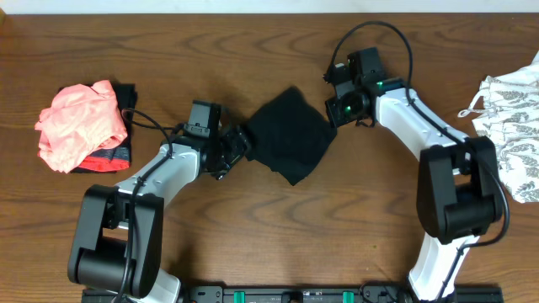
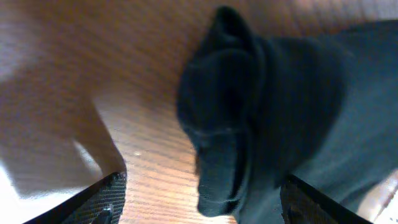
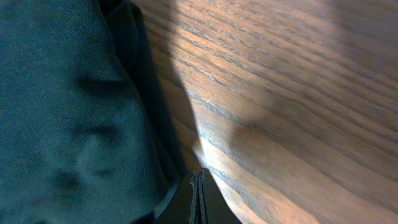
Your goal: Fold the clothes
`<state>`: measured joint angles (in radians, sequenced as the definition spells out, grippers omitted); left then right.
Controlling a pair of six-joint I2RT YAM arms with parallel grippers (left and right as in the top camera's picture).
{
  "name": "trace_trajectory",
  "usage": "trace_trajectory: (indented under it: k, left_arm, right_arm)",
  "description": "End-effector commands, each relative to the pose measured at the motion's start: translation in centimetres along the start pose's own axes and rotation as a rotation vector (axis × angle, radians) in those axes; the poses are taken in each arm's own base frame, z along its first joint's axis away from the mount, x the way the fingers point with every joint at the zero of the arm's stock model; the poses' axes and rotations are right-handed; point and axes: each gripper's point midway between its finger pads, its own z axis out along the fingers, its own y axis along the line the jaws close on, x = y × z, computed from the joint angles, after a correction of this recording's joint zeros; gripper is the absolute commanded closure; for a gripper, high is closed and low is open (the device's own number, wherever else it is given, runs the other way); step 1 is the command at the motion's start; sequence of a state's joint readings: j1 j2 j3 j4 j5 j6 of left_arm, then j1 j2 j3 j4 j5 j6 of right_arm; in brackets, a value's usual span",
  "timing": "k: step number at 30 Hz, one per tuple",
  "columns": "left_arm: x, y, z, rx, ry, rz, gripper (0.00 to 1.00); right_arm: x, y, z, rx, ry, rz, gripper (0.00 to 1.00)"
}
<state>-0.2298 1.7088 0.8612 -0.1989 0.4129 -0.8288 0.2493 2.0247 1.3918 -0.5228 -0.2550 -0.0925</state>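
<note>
The black garment should be stacked folded, so my left gripper will next grab its rolled fold (image 1: 251, 143) (image 2: 222, 153) at its corner facing the coral-pink garment.
A black garment (image 1: 290, 135) lies folded in a compact diamond in the middle of the wooden table. My left gripper (image 1: 239, 146) sits at its left corner and is open. In the left wrist view its fingers (image 2: 107, 200) stand wide apart, and a rolled fold of the black garment (image 2: 236, 124) lies between and ahead of them, unpinched. My right gripper (image 1: 332, 116) is at the garment's right corner. In the right wrist view it (image 3: 197, 200) is shut on nothing, with the dark cloth (image 3: 68, 118) just to its left.
At the far left, a coral-pink garment (image 1: 80, 124) is heaped on a dark folded piece (image 1: 114, 157). A white leaf-patterned garment (image 1: 515, 126) lies at the right edge. Cables loop above the right arm (image 1: 379, 34).
</note>
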Motion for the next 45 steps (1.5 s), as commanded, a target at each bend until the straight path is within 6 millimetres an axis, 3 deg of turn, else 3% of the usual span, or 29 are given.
trace_trajectory:
  k: [1, 10, 18, 23, 27, 30, 35, 41, 45]
  left_arm:
    - [0.3, -0.2, 0.3, 0.026, 0.02, 0.064, 0.2]
    - [0.8, -1.2, 0.9, 0.055, 0.028, 0.129, 0.2]
    - [3.1, 0.7, 4.2, -0.014, 0.117, 0.099, 0.2]
    - [4.0, -1.8, 6.0, 0.117, 0.161, 0.137, 0.2]
    - [3.5, -3.7, 6.2, 0.187, 0.128, 0.167, 0.2]
    - [3.3, -4.7, 6.0, 0.232, 0.121, 0.186, 0.31]
    - [3.3, -4.7, 6.0, 0.231, 0.121, 0.186, 0.91]
    - [2.7, -5.6, 5.0, 0.255, 0.088, 0.216, 0.94]
    - [0.8, -7.4, 2.1, 0.307, -0.003, 0.287, 0.94]
  right_arm:
    - [-0.6, 0.9, 0.2, -0.062, -0.024, -0.012, 0.97]
    - [1.1, 3.9, 2.0, -0.168, 0.041, -0.027, 0.98]
    - [1.9, 4.5, 2.3, -0.172, 0.074, -0.03, 0.99]
    - [2.7, 4.9, 2.3, -0.179, 0.108, -0.027, 0.99]
    - [2.9, 5.9, 2.5, -0.186, 0.117, -0.046, 0.99]
    - [3.0, 6.3, 2.6, -0.182, 0.121, -0.058, 0.99]
    - [3.1, 5.6, 2.7, -0.145, 0.127, -0.054, 0.99]
    - [3.2, 4.3, 2.4, -0.124, 0.131, -0.015, 0.99]
    - [2.2, 2.7, 0.5, -0.105, 0.091, 0.023, 0.96]
